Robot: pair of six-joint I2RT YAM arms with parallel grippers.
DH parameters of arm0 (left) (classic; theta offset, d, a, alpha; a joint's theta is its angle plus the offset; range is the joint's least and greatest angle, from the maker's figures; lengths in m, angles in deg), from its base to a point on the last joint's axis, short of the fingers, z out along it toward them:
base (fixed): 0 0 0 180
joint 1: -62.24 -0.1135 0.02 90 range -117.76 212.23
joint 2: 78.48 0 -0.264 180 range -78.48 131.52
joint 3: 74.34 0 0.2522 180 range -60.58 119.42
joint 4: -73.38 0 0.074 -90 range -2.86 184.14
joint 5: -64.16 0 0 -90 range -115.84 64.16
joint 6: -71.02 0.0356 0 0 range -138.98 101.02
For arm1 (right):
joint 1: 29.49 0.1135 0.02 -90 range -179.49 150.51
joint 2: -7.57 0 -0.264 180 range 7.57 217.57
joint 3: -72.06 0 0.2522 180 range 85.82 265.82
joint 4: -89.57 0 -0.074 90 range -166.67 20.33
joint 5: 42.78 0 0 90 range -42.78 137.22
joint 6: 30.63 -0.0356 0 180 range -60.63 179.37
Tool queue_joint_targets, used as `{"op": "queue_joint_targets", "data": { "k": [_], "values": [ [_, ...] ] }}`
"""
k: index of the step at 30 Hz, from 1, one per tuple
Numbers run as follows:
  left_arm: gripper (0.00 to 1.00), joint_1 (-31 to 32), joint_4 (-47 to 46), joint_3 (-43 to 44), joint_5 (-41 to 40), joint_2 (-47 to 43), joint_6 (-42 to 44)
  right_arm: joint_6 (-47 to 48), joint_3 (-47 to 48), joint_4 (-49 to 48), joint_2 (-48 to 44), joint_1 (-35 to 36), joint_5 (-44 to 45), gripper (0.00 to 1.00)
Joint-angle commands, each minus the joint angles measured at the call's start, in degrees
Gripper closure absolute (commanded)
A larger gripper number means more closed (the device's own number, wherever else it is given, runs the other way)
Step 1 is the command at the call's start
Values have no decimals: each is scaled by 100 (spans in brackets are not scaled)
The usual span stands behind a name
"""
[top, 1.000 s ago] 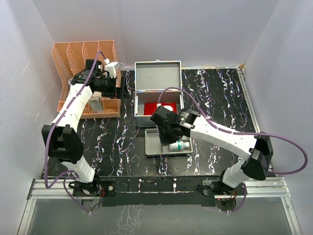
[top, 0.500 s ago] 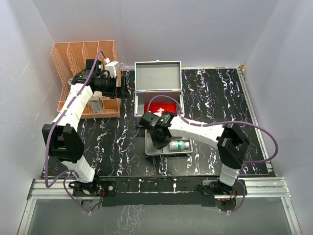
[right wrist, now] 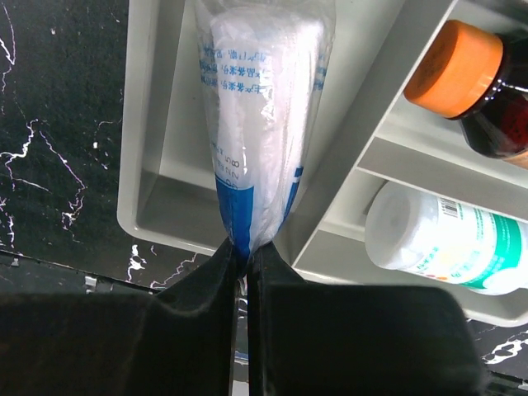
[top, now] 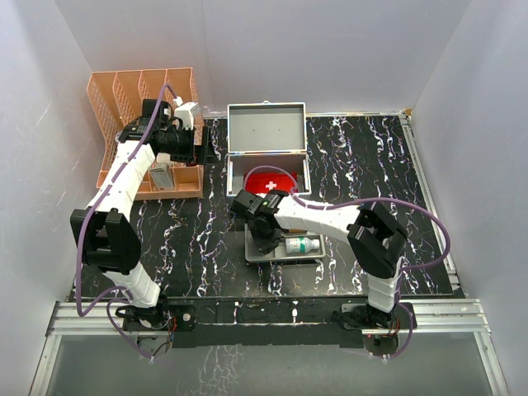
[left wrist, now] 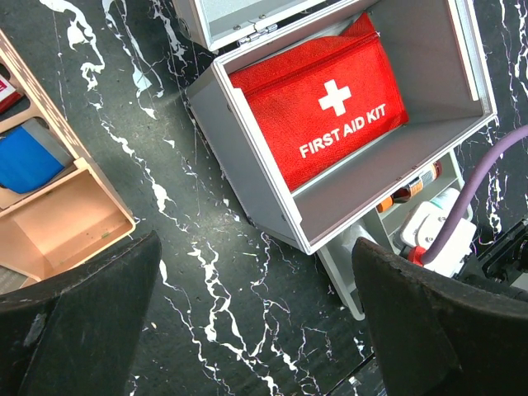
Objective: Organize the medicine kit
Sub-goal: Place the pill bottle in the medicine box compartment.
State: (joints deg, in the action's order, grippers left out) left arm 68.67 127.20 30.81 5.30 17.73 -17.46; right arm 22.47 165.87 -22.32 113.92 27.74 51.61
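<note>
I should open my right gripper. The gauze pack is hanging inside the sides of the tray's section, so it would land in the tray.
The medicine kit [top: 266, 128] stands open at the back, its lid upright, with a red first-aid pouch [top: 271, 181] lying inside; the left wrist view shows the kit's wall [left wrist: 247, 157] and the pouch [left wrist: 330, 107]. My right gripper [top: 262, 233] hovers over the left compartment of the grey divided tray [top: 280, 258]. In the right wrist view it [right wrist: 242, 254] is shut on the end of a clear plastic pack of white gauze [right wrist: 264, 99], which hangs into the tray [right wrist: 165, 202]. My left gripper [top: 206, 153] stands open left of the kit, its fingers [left wrist: 74, 322] wide apart over bare table.
The tray's right compartments hold an orange-capped brown bottle [right wrist: 462, 70] and a white bottle with a green label [right wrist: 437, 239] [top: 303, 245]. An orange slotted organizer [top: 148, 91] stands at the back left, its front bin [left wrist: 58, 223] close to my left gripper.
My right arm has swung left and forward, from the kit's front edge down to the tray's left compartment, uncovering the red pouch. The left arm has stayed put.
</note>
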Motion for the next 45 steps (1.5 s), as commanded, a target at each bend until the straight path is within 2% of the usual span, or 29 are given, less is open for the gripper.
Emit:
{"op": "queue_joint_targets", "data": {
  "k": [1,5,12,20,24,26,33,37,41,45],
  "values": [
    [1,-62,29,131,180,-53,37,140,264,-190,15,-28,-92,100],
    [1,-68,42,158,213,-42,73,157,286,-187,6,-28,-124,90],
    [1,-69,192,168,230,-57,244,140,266,-205,-69,-28,-119,80],
    [1,-64,255,163,244,-80,269,156,275,-196,-57,-32,-93,79],
    [1,-64,328,186,274,-84,346,149,413,-105,-144,-28,0,66],
    [1,-68,364,194,275,-90,433,155,516,-88,-281,-28,56,63],
    [1,-64,565,221,165,-137,848,-117,687,13,-1049,-60,809,63],
    [1,-64,565,154,140,-212,951,-190,354,268,-1368,-484,845,60],
    [1,-64,591,134,200,-202,939,182,-80,85,-1739,-1018,711,59],
    [1,-63,624,145,244,-207,1002,1393,-206,-53,-1871,-1276,508,59]
  ]
}}
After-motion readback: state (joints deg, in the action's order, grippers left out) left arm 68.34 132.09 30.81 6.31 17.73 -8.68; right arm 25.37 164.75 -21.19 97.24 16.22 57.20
